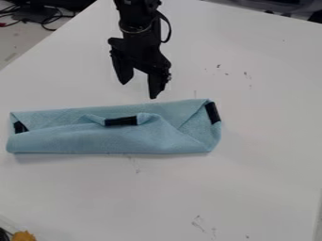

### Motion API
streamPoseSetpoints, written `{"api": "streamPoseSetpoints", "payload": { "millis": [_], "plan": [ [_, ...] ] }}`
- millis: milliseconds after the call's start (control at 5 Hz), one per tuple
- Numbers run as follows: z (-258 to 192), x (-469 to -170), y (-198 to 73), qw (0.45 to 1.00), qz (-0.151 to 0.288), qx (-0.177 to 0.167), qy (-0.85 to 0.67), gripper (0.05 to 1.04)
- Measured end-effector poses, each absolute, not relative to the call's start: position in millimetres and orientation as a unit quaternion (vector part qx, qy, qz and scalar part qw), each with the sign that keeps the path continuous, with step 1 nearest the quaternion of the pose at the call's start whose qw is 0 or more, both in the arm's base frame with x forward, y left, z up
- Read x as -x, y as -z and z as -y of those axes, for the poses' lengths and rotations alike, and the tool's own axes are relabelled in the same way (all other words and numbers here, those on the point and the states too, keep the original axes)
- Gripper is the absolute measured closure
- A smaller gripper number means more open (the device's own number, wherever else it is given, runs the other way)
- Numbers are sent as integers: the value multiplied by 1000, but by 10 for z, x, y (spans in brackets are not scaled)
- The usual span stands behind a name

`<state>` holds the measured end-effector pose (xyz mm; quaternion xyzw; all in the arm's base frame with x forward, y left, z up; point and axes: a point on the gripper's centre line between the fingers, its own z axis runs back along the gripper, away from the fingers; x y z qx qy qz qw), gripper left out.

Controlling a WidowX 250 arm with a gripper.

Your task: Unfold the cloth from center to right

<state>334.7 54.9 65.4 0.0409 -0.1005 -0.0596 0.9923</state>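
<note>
My gripper should next grab the light blue cloth [113, 141] by the black-taped corner at its middle. Then it can unfold the cloth from its center.
The black gripper [138, 89] hangs from the top edge over the table, just above and behind the cloth's back edge. Its two fingers are spread apart with nothing between them. The light blue cloth [113, 141] lies folded in a long strip across the left and middle of the table. Black patches mark it at the left end, at the upper middle and at the right end. Near the middle patch the fabric is slightly raised, and diagonal creases run toward the right end.
The white table [252, 155] carries small dark scuff marks. Black cables [44, 16] lie beyond its edge at the upper left. An orange-yellow object [24, 236] shows at the lower left corner, and dark items stand along the upper right edge.
</note>
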Motion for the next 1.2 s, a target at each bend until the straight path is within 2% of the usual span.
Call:
{"api": "streamPoseSetpoints", "payload": {
  "millis": [600,1200],
  "plan": [
    [-479,-3173,-458,996,63,-40,41,83],
    [-479,-2975,-247,997,69,-14,20,83]
  ]
}}
